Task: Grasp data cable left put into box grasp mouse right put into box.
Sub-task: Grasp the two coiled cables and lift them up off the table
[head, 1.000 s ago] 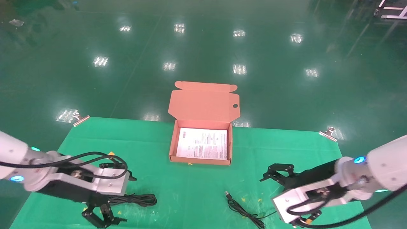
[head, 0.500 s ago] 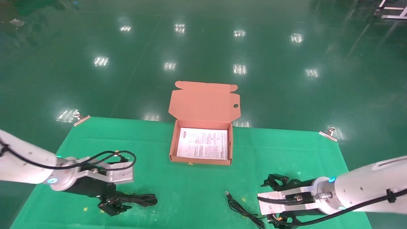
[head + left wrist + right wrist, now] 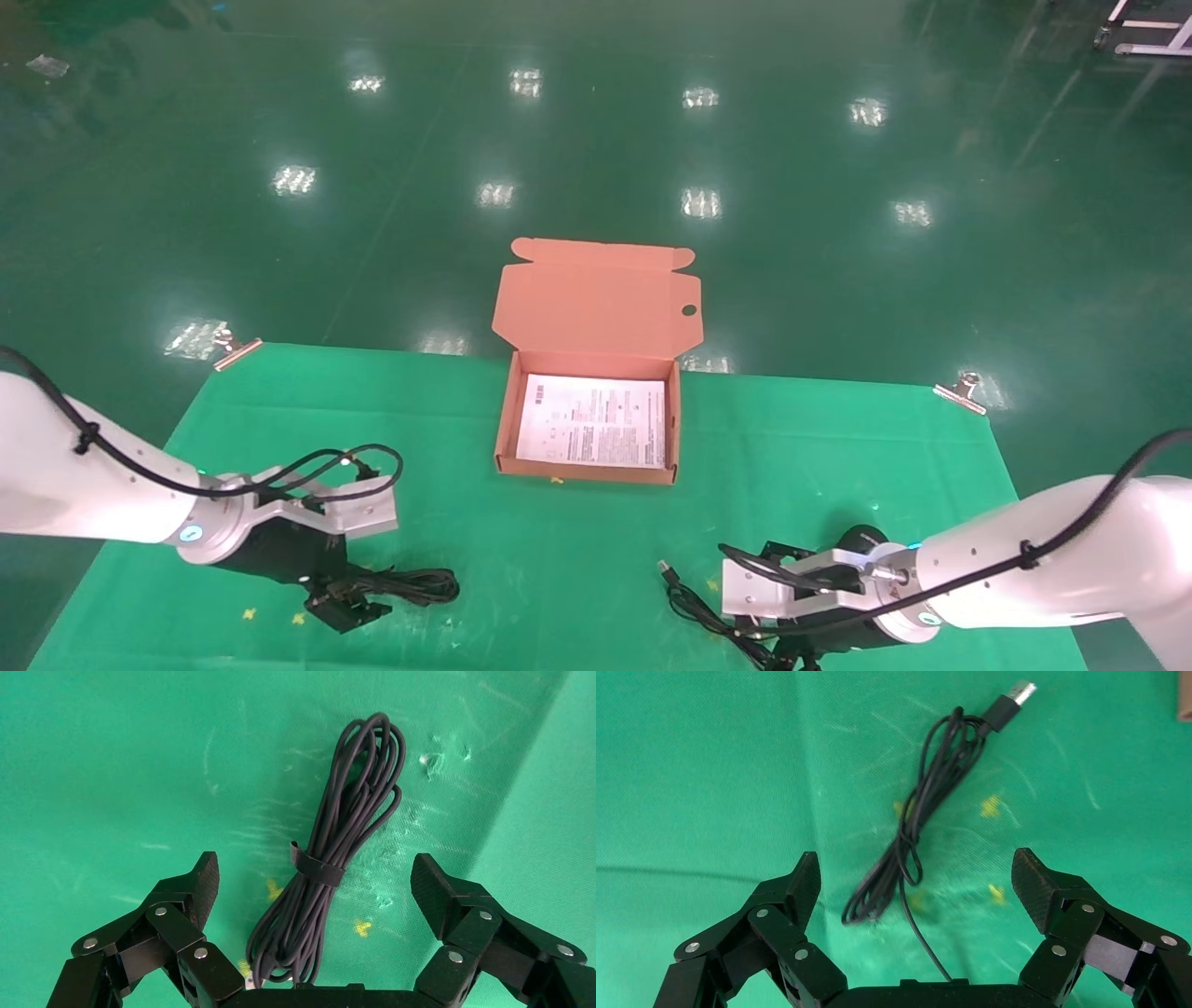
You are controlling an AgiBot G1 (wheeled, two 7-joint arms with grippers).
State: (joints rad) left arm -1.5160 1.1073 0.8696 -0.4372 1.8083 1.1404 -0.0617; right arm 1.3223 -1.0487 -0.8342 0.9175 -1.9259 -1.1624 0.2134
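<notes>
The loops of the data cable fan out loose at both ends, so my left gripper will next grip the cable at its strapped middle [image 3: 320,870].
The data cable [image 3: 410,585] [image 3: 330,811] lies as a strapped black bundle on the green cloth at the front left. My left gripper [image 3: 345,606] [image 3: 315,871] is open and low over it, one finger on each side of the bundle's near end, not touching it. The salmon box [image 3: 507,419] stands open at the table's middle, with a printed sheet inside. My right gripper [image 3: 787,657] [image 3: 916,862] is open above the mouse's thin cord [image 3: 708,615] [image 3: 912,846] with its USB plug [image 3: 1015,695]. The cord runs under the palm. The mouse itself is hidden.
The box's lid [image 3: 596,298] stands up behind it, past the table's far edge. Metal clips [image 3: 237,349] [image 3: 964,390] hold the green cloth at the far corners. Small yellow marks dot the cloth near both cables.
The left gripper has come down from the left and hangs open over the data cable's left end. The right arm has swung down and left, and its gripper now hangs over the mouse cord.
</notes>
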